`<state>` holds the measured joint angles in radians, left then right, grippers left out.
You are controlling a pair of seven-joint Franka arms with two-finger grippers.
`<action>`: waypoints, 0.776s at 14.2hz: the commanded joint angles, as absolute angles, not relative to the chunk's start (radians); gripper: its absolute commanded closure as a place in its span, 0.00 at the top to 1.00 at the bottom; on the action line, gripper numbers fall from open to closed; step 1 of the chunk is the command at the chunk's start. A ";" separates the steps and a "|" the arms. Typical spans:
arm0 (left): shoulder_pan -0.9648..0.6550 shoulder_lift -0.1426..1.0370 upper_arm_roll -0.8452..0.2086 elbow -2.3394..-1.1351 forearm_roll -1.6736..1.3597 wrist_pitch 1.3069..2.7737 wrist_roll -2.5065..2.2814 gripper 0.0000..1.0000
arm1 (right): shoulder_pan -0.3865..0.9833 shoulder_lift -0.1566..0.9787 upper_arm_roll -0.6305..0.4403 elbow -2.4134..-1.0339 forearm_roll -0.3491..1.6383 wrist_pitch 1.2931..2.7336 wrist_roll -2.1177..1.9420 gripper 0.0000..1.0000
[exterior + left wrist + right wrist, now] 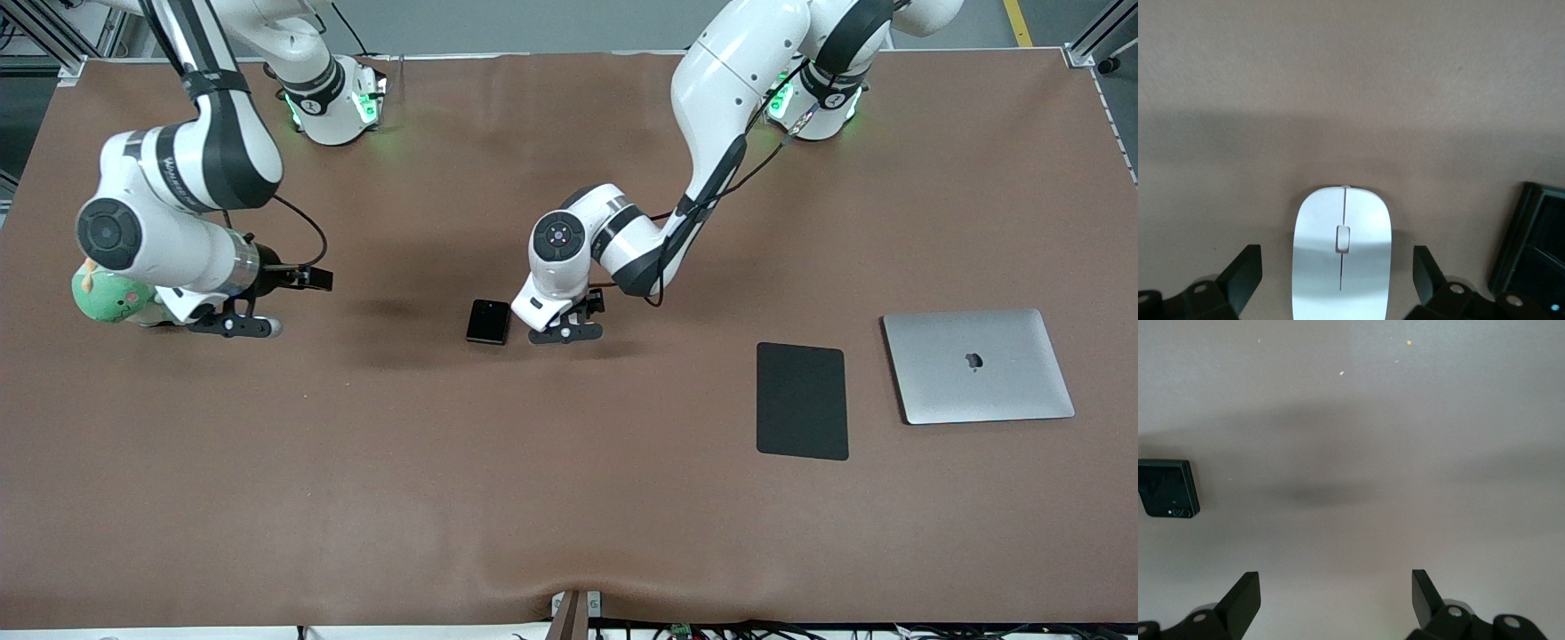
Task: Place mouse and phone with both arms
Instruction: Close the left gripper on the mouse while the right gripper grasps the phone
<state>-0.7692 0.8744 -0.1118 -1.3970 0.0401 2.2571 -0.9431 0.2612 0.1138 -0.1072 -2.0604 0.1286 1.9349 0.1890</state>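
Note:
My left gripper closes now, since its fingers are on either side of the white mouse. Closing now would catch the mouse.
The white mouse lies on the brown table between the open fingers of my left gripper, with a gap on each side. In the front view the left gripper is low over the mouse and hides it. The black phone lies flat on the table just beside that gripper, toward the right arm's end; it also shows in the left wrist view and the right wrist view. My right gripper is open and empty over bare table.
A green plush toy lies under the right arm's wrist. A large matte black pad and a closed silver laptop lie toward the left arm's end of the table.

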 commanded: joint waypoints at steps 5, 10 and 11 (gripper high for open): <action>-0.787 0.893 -0.106 -1.379 0.037 2.269 -0.948 0.00 | 0.353 0.095 -0.112 -2.129 0.135 2.028 0.306 1.00; -0.764 0.832 -0.100 -1.376 0.032 2.261 -0.948 0.00 | 0.429 0.146 -0.112 -2.152 0.133 2.135 0.403 1.00; -0.744 0.810 -0.100 -1.376 0.032 2.260 -0.948 0.00 | 0.463 0.172 -0.112 -2.152 0.133 2.175 0.449 1.00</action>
